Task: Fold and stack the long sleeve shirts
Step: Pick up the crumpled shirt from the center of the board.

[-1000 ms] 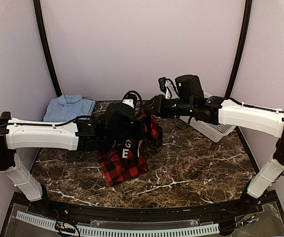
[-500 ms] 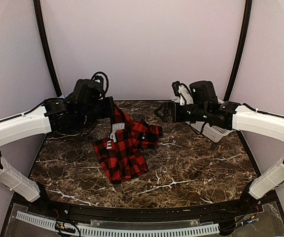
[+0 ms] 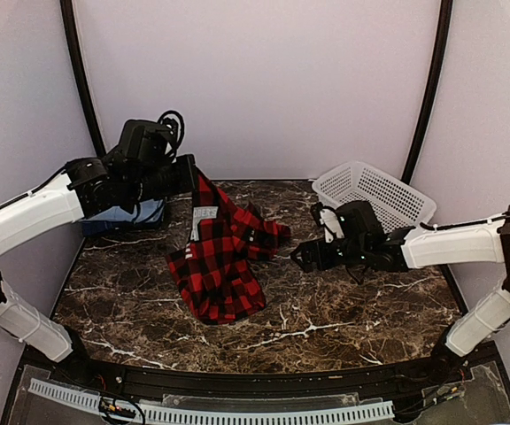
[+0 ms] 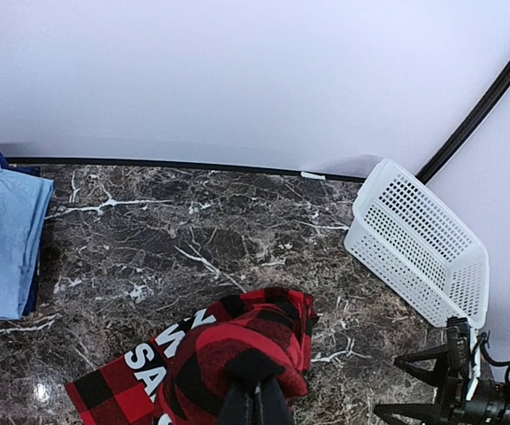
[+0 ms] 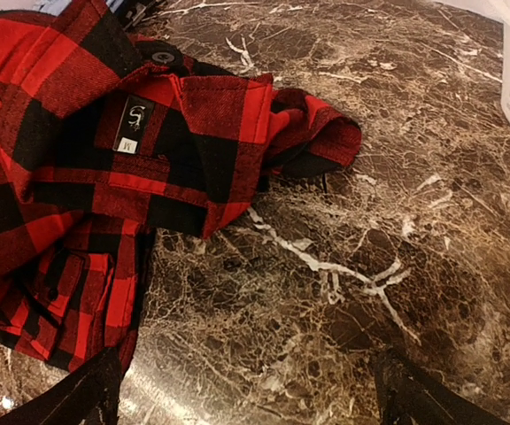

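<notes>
My right gripper grabs the flannel shirt's shoulder beside its collar next, opposite my left gripper. Then I spread the shirt flat for folding.
The red-and-black check flannel shirt (image 3: 220,266) hangs from my left gripper (image 3: 191,173), which is shut on its upper edge and lifted at the back left; the lower part lies crumpled on the marble. In the left wrist view, the shut fingers (image 4: 255,403) pinch a bunched fold of the flannel (image 4: 237,341). My right gripper (image 3: 299,258) is open, low over the table just right of the shirt, holding nothing. Its view shows the flannel's collar and label (image 5: 135,115) ahead of the spread gripper (image 5: 246,398). A folded light blue shirt (image 4: 3,235) lies at the back left on a darker blue one (image 4: 32,297).
A white mesh basket (image 3: 374,195) leans tilted at the back right corner, also in the left wrist view as the basket (image 4: 419,243). The left arm partly hides the blue stack (image 3: 122,215). Curved black posts stand at both back corners.
My left gripper swung up and back-left, pulling the flannel with it. My right gripper opened, let go, and dropped down to the table right of the shirt, uncovering the basket.
</notes>
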Robot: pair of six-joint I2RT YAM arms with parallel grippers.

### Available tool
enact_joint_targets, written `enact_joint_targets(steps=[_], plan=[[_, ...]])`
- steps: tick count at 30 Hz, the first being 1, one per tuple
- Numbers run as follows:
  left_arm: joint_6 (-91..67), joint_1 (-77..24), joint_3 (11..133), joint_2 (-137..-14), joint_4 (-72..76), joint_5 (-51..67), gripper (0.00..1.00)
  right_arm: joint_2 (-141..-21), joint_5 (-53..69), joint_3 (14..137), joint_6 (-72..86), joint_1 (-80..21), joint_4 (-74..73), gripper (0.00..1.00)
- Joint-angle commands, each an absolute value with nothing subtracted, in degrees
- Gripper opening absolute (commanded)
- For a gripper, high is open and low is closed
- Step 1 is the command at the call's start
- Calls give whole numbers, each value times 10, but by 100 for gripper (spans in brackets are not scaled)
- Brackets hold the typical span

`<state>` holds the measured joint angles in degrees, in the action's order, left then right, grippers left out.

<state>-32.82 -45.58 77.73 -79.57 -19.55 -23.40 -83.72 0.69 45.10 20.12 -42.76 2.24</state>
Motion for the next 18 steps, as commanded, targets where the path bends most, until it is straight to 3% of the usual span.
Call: enact_joint_targets(steps=[1, 13, 18], plan=[[-313, -449, 803, -790, -201, -226, 0, -890, -5, 456, 183, -438, 119, 95], [-310, -444, 802, -784, -199, -218, 0, -1093, 45, 605, 260, -445, 193, 87], [-306, -443, 803, -778, -202, -215, 0, -1153, 38, 669, 278, -445, 197, 75]])
